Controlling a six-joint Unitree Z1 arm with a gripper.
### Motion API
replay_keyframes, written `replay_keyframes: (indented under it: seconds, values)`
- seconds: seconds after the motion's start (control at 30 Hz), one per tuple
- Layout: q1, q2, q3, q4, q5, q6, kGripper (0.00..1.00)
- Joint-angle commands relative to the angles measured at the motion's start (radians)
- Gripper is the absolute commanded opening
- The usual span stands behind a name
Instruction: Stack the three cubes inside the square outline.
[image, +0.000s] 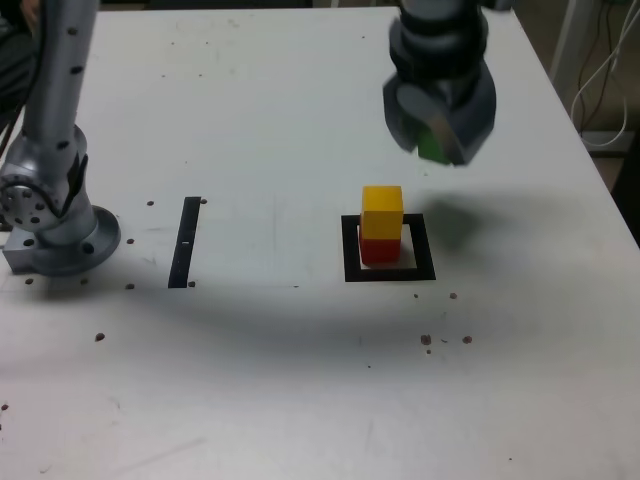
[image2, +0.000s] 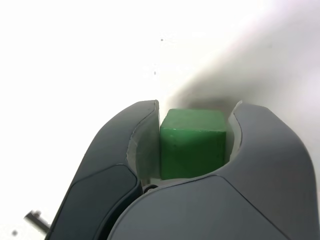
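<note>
The green cube (image: 433, 145) is high beside the yellow cube and must move about 9 cm across, over the yellow cube, before release.
The yellow cube (image: 382, 211) sits on the red cube (image: 378, 250), and both stand inside the black square outline (image: 350, 252) on the white table. My gripper (image: 437, 140) hangs in the air above and to the exterior view's right of that stack, shut on the green cube (image: 433, 145). In the wrist view the green cube (image2: 193, 143) fills the gap between the two dark grey fingers (image2: 125, 150), lifted off the table.
A straight black strip (image: 185, 241) lies to the exterior view's left of the outline. The arm's grey base (image: 55, 215) stands at the far left. Small dark specks dot the table (image: 300, 380). The table's right edge runs close beside the gripper.
</note>
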Motion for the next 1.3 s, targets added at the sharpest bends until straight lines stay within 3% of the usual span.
replay_keyframes:
  seconds: [0.0, 0.3, 0.53, 0.67, 0.77, 0.97, 1.27]
  values:
    - [-0.001, -0.038, -0.012, 0.028, 0.001, -0.008, 0.03]
    - [-0.015, -0.096, -0.089, 0.257, -0.001, -0.1, 0.0]
    - [-0.071, -0.065, -0.1, 0.389, -0.085, -0.384, 0.0]
    - [-0.106, -0.026, -0.089, 0.402, -0.148, -0.544, 0.0]
    - [-0.121, -0.014, -0.086, 0.402, -0.172, -0.634, 0.0]
    - [-0.142, -0.013, -0.094, 0.391, -0.169, -0.726, 0.0]
    - [-0.15, 0.028, -0.092, 0.348, -0.162, -0.752, 0.0]
